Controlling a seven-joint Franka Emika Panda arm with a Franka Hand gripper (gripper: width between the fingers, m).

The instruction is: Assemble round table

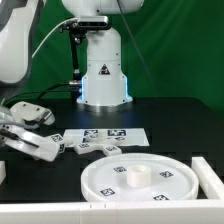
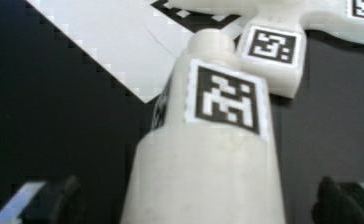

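The white cylinder is between the gripper's fingers, with one finger on each side, so the gripper would hold it by closing now and needs to close on it.
The long, narrow white cylinder with a square tag fills the middle of the wrist view and lies between my gripper's two dark fingers, with a dark gap on each side. The gripper is open. In the exterior view the gripper is low at the left, with the cylinder at its tip. The small cross-shaped piece lies just beyond the cylinder, also seen in the exterior view. The large round rimmed disc lies flat at the front with a small hub in its middle.
The marker board lies behind the cross piece and shows in the wrist view. The robot's white base stands at the back. A white rail runs along the front, with a white block at the right.
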